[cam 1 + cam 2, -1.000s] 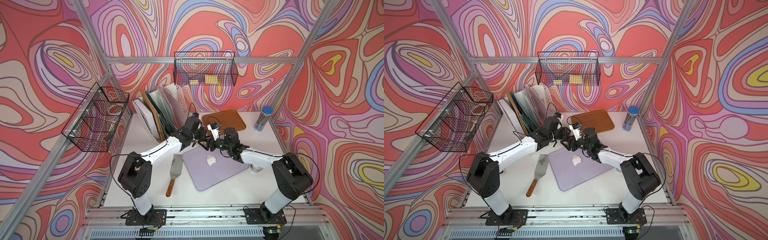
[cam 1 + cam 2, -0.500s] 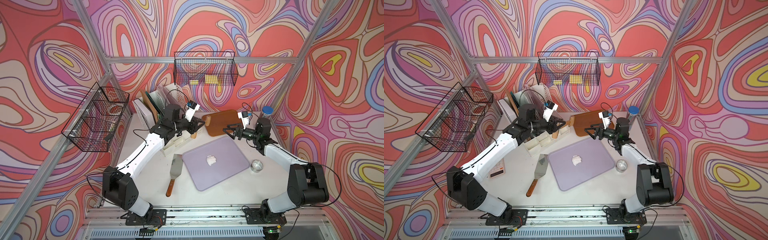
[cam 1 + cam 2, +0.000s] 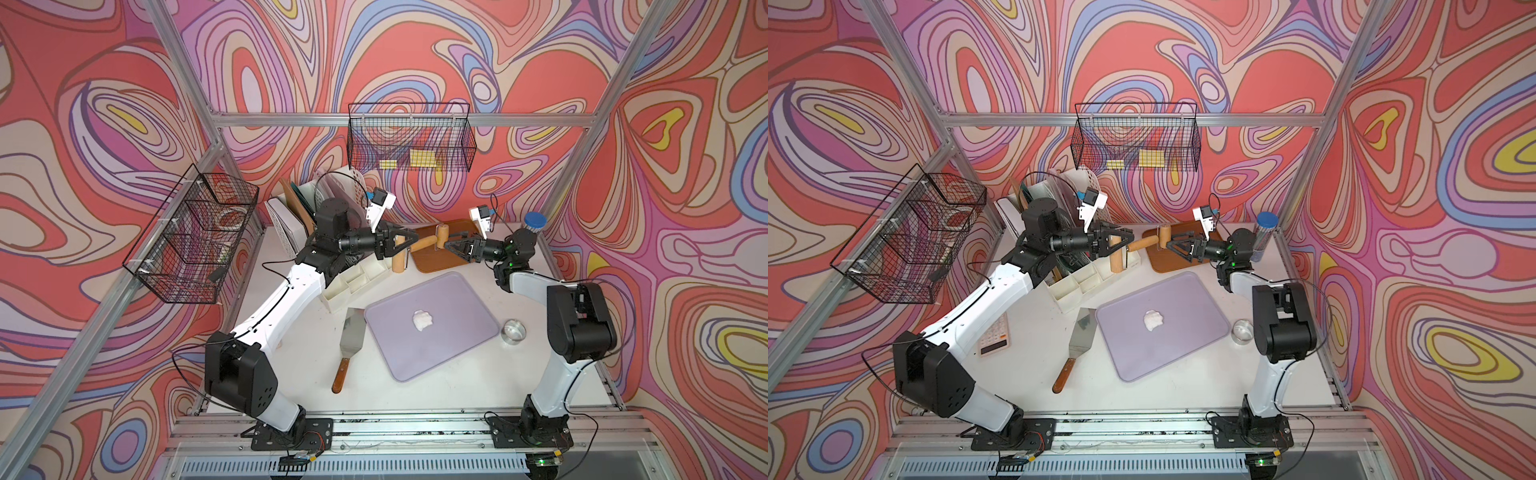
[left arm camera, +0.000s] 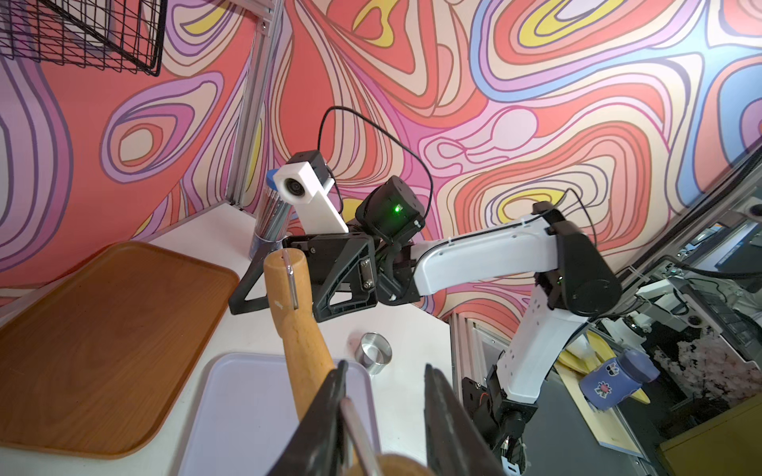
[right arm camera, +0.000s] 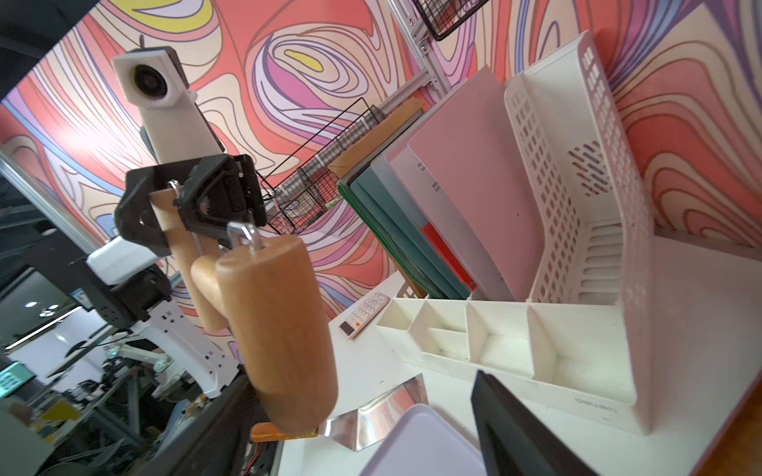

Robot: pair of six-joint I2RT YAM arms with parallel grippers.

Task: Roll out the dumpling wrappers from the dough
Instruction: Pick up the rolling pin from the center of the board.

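Note:
The rolling pin (image 3: 422, 243) needs to be grabbed by its small drum end with my right gripper. The big drum then stays free to roll dough.
A ragged white lump of dough (image 3: 422, 321) (image 3: 1153, 320) lies in the middle of the lilac tray (image 3: 453, 349). No dumpling wrappers are in view. My left gripper (image 3: 405, 246) (image 4: 384, 366) is shut on the big drum of a wooden two-ended rolling pin (image 3: 422, 243) (image 5: 276, 329), held in the air over the back of the table. The pin's small drum (image 3: 443, 235) (image 4: 284, 280) points at my right gripper (image 3: 449, 248) (image 5: 363, 383). That gripper is open, with the small drum just inside its gap, close to one finger.
A brown tray (image 3: 440, 264) lies under the pin at the back. A metal scraper (image 3: 352, 336) with a wooden handle lies left of the lilac tray, a metal ring cutter (image 3: 513, 330) to its right. A white desk organiser (image 3: 353, 282), a calculator (image 3: 994, 338) and a blue-capped jar (image 3: 534, 222) stand around.
Both arms drew back from over the lilac tray toward the rear. My left gripper kept the rolling pin. My right gripper opened wider and came up to the pin's small drum.

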